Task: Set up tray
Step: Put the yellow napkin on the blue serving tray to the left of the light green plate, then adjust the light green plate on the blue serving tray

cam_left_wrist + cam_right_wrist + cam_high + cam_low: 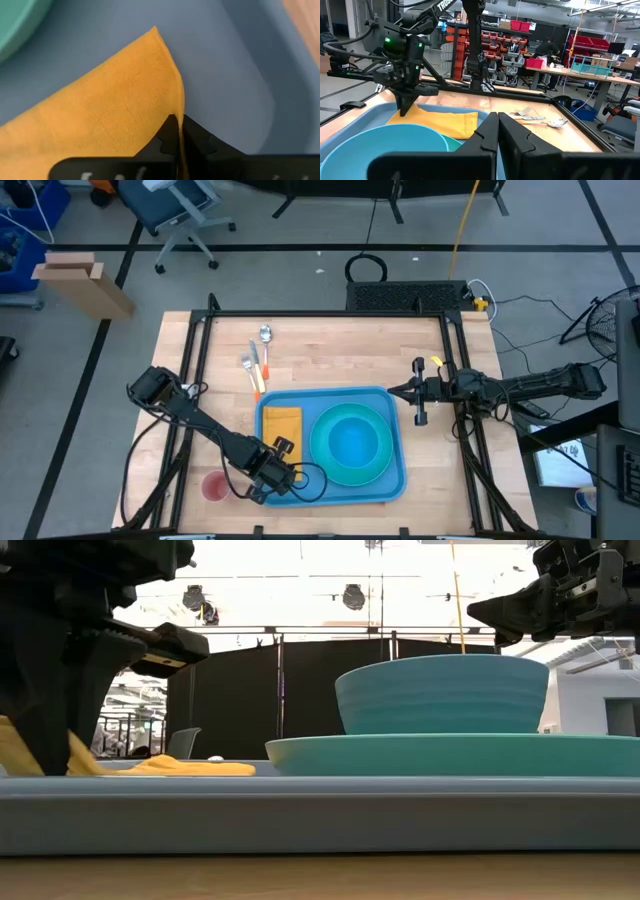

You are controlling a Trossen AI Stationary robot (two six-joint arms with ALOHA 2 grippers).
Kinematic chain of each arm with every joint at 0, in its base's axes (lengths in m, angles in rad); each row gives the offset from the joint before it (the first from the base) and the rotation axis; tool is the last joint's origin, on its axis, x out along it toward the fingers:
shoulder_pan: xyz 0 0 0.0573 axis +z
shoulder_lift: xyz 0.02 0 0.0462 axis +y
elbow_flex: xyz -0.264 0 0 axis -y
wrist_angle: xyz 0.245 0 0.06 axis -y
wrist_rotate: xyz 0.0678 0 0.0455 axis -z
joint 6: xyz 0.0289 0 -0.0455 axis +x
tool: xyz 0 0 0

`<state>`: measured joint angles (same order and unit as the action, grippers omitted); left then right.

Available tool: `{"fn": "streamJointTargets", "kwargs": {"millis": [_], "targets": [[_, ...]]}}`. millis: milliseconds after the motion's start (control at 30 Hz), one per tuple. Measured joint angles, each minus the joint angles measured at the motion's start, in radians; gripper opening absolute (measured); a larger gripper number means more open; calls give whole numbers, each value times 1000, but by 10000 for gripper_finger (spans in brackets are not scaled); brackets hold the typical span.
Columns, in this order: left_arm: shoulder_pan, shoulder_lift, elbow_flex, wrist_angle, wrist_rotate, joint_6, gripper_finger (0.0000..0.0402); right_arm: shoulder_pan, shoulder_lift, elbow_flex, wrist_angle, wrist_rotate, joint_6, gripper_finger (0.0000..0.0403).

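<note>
The pinched napkin edge (175, 85) sits low over the tray's bottom and the napkin would stay flat there, so it is now time for my left gripper to open.
The blue tray (395, 480) lies in the middle of the table. On it are a teal plate (450, 753) with a teal bowl (350, 442) to the right, and a yellow napkin (279, 423) to the left. My left gripper (283, 450) stands steeply over the napkin's near end, shut on it. My right gripper (392, 391) is shut on nothing, level in the air beside the tray's far right corner. The napkin's body lies flat on the tray floor. My left gripper pinches an edge of the napkin (178, 111) between its two fingers, close to the napkin's near end. The fingers come from above, pointing steeply down. The pinched edge stands up as a ridge between them, while the rest of the napkin (100, 110) lies on the tray.
A spoon, fork and orange-handled knife (258, 362) lie on the wood beyond the tray's far left corner. A pink cup (213, 486) stands near the table's front edge, left of the tray. Bare wood shows right of the tray.
</note>
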<state>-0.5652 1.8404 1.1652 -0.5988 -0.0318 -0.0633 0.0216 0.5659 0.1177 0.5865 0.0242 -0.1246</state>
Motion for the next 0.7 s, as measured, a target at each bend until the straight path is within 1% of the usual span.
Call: {"fn": "streamJointTargets", "kwargs": {"millis": [133, 267, 400, 500, 600, 667, 700], "targets": [[0, 0, 1, 6, 33, 6, 10, 0, 0, 0, 0, 0, 0, 0], [0, -1, 1, 3, 36, 5, 40, 0, 0, 0, 0, 0, 0, 0], [5, -3, 1, 15, 106, 3, 81, 0, 0, 0, 0, 0, 0, 0], [15, -3, 1, 27, 160, -9, 121, 0, 0, 0, 0, 0, 0, 0], [24, -3, 2, 17, 163, -9, 163, 0, 0, 0, 0, 0, 0, 0], [32, -5, 21, -44, 153, 16, 188, 0, 0, 0, 0, 0, 1, 0], [35, -11, 37, -89, 133, 35, 198, 0, 0, 0, 0, 0, 1, 0]]}}
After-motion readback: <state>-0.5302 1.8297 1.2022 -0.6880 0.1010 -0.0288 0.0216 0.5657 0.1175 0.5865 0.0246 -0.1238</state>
